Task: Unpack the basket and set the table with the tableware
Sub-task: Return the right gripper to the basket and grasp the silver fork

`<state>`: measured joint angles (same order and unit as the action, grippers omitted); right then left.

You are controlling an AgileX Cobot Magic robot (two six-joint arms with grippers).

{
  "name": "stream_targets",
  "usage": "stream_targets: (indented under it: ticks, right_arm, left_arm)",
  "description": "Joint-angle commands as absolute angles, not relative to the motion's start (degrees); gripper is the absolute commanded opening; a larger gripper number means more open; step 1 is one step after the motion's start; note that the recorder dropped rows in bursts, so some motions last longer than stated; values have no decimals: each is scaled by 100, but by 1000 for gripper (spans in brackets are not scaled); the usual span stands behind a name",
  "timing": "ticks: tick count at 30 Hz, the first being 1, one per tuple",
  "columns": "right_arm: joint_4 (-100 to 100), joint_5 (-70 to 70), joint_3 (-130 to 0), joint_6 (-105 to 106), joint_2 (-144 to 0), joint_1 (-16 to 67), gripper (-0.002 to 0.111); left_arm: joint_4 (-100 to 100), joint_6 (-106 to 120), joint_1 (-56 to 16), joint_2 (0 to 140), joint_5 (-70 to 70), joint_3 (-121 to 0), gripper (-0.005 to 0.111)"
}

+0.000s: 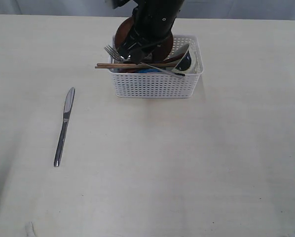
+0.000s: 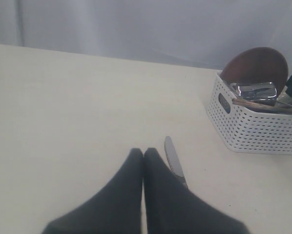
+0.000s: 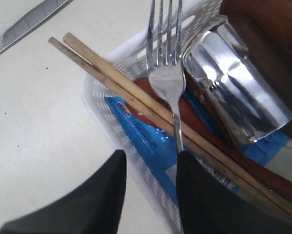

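Observation:
The gripper's fingers frame the basket's rim (image 3: 145, 176), one covering the fork at its handle (image 3: 177, 127), so my right gripper should lower astride the fork's handle first, then close on the handle.
The white basket (image 1: 155, 86) (image 2: 253, 126) (image 3: 99, 97) stands at the back of the table (image 1: 187, 163). In it are a fork (image 1: 113, 52) (image 3: 165, 73), chopsticks (image 1: 132, 64) (image 3: 121, 85), a steel cup (image 2: 253, 91) (image 3: 234, 92), a brown plate (image 1: 122, 34) (image 2: 258, 66), a cream bowl (image 1: 184, 59) and a reddish spoon (image 3: 192, 114). My right gripper (image 1: 132, 52) (image 3: 151, 155) hangs open over the basket's left end, one finger against the fork's handle. The knife (image 1: 63, 126) (image 2: 173, 158) lies on the table. Well away from it my left gripper (image 2: 143, 151) is shut and empty.
A blue snack packet (image 3: 146, 134) (image 1: 150, 70) lies at the bottom of the basket under the chopsticks. The right arm's dark body (image 1: 155, 19) covers the basket's back left. A pale wall (image 2: 136, 24) runs behind the table.

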<state>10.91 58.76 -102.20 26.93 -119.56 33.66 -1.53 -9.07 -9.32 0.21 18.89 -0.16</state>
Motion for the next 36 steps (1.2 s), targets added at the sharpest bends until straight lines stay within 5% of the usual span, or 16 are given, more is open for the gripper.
stream_targets:
  ticks: [1,18,25,36]
  right_arm:
    - [1065,5671,-10262,2786,-12086,3341,34]
    - [898,5640,-10644,2576,-12584,3341,34]
    - [853,5640,-10644,2561,-12584,3341,0]
    - [747,5624,-10692,2585,-12172,3341,0]
  left_arm:
    - [-177,-904,-926,0,1826,0,0]
    - [-177,-904,-926,0,1826,0,0]
    - [-177,-904,-926,0,1826,0,0]
    - [-177,-904,-926,0,1826,0,0]
